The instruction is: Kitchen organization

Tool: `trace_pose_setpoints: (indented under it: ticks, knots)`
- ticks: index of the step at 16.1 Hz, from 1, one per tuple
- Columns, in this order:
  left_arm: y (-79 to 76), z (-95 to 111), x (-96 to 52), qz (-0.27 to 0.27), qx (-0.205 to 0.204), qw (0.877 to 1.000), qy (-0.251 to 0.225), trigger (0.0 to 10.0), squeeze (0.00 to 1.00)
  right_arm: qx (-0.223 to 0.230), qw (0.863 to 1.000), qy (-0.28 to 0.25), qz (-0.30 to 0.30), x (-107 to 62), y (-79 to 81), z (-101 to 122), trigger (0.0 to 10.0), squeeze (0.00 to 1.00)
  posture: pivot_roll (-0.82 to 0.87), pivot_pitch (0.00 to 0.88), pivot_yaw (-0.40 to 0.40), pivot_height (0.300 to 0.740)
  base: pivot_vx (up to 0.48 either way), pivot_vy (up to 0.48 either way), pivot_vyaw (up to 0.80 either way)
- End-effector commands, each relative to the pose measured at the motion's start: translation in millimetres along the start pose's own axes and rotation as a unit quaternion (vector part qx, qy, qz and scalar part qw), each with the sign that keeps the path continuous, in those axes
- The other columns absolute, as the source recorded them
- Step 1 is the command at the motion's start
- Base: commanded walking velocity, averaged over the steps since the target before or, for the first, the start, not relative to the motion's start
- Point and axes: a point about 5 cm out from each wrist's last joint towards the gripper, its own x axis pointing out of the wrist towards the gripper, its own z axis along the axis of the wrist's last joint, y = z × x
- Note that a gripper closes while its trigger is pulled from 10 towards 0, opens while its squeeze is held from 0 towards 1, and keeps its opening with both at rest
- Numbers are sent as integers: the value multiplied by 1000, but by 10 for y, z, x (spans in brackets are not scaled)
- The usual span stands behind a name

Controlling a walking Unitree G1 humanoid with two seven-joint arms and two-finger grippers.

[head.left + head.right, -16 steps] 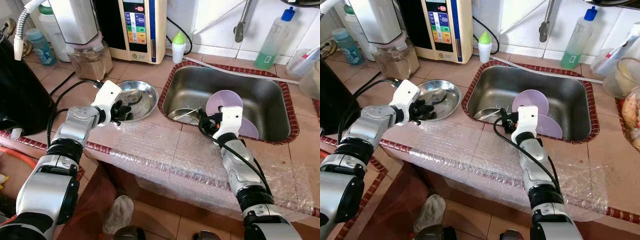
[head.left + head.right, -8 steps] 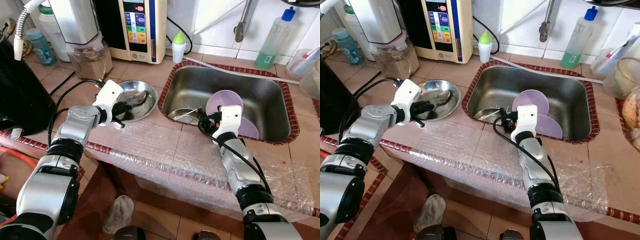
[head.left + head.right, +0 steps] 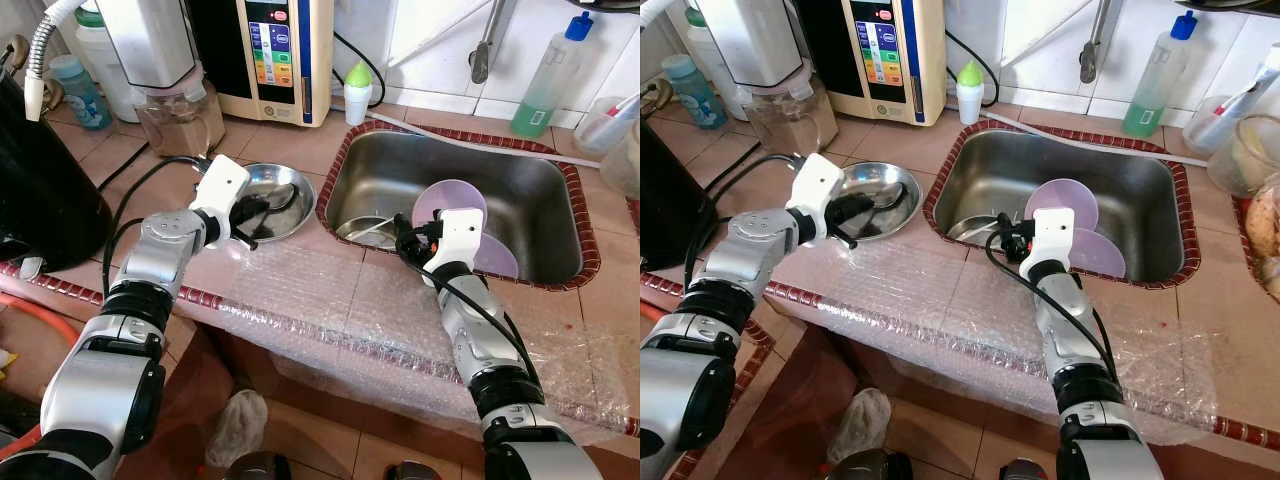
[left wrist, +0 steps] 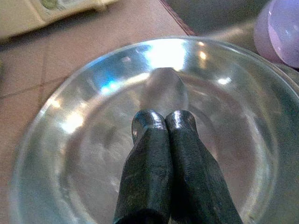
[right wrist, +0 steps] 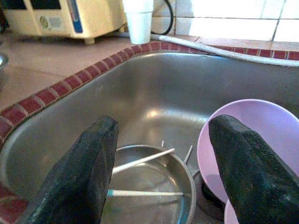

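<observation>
My right gripper grabs the spoon by its bowl next. My left gripper's fingers cover the spoon's handle and only its bowl sticks out.
A round steel plate lies on the tiled counter left of the sink. My left gripper reaches over the plate's near side, shut on a spoon; the bowl of the spoon pokes out past the fingertips and its handle is hidden. In the sink stand two purple plates on edge, beside a small steel bowl holding thin sticks. My right gripper hovers at the sink's front edge above that bowl, open and holding nothing.
Bubble wrap covers the counter's front. Along the back wall stand a cream microwave oven, a blender jar, a small green-capped bottle and a green soap bottle. A black appliance fills the left side.
My left gripper's fingers, spread over the plate's near rim a second ago, have closed and pushed further in over the plate. The right arm has barely moved.
</observation>
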Motion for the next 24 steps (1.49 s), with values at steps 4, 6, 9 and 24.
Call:
trace_pose_setpoints:
  ticks: [4, 6, 9, 24]
  knots:
    - [86, 327, -19, 41, 16, 996, -82, 0, 0, 55, 998, -31, -4, 83, 11, 196, 10000, 0, -109, 19, 59, 740, 0, 0, 0]
    - [60, 272, -21, 18, 45, 998, -48, 6980, 0, 53, 998, -31, -4, 85, 8, 201, 10000, 0, -111, 18, 59, 740, 0, 0, 0]
    - [70, 196, -60, -13, 52, 999, -7, 10000, 1000, 53, 998, -27, -3, 65, 16, 174, 10000, 0, -105, 22, 61, 740, 0, 0, 0]
    - [82, -168, -121, -80, 50, 986, 138, 0, 447, 44, 999, -20, 5, 39, 60, 157, 10000, 0, -113, 25, 65, 740, 0, 0, 0]
